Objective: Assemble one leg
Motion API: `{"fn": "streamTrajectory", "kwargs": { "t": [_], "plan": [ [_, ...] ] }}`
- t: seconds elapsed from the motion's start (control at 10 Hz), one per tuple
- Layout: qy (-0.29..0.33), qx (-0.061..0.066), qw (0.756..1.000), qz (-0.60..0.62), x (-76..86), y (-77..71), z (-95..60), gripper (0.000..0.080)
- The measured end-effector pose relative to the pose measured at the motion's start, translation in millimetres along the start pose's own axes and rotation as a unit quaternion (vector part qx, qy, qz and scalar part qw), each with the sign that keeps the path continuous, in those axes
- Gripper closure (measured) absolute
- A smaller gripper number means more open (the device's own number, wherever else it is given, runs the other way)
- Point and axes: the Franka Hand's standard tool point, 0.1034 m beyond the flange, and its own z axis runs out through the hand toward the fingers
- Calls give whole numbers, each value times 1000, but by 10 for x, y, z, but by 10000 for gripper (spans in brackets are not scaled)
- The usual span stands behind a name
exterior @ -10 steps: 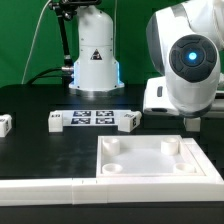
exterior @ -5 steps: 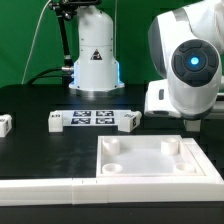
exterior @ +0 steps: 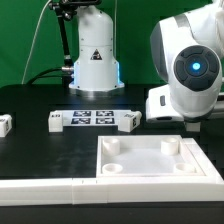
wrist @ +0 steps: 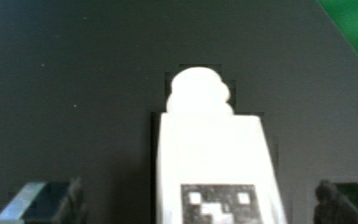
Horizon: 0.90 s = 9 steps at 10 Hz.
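Note:
My gripper's open fingers stand beside the white leg, level with its black-and-white tag point(wrist: 220, 203). It is time to close, as that would catch the leg now.
In the wrist view a white leg point(wrist: 208, 140) lies on the black table, its rounded end pointing away and its black-and-white tag point(wrist: 220, 203) near the camera. My gripper point(wrist: 197, 205) is open and straddles the leg, with dark fingertips point(wrist: 43, 200) on either side and a gap to the leg on both sides. In the exterior view the arm point(exterior: 190, 70) hangs low at the right, behind the large white square panel point(exterior: 160, 160). The gripper is hidden there, but the white end of this leg shows just below the arm. Another leg point(exterior: 5, 124) lies at the far left.
The marker board point(exterior: 92, 119) lies mid-table. A white robot base point(exterior: 95, 60) with a blue glow stands at the back. A white raised rim point(exterior: 50, 185) runs along the front edge beside the panel.
The arm has shifted a little toward the exterior view's right and lower. Nothing else has moved.

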Motion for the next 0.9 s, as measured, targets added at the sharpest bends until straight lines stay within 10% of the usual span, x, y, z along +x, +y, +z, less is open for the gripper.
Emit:
{"fn": "streamTrajectory", "kwargs": {
  "t": [0.5,0.9],
  "plan": [
    [-1,-4,999,32,-14,-22,33,512],
    [-1,-4,999,32,-13,-19,30,512]
  ]
}}
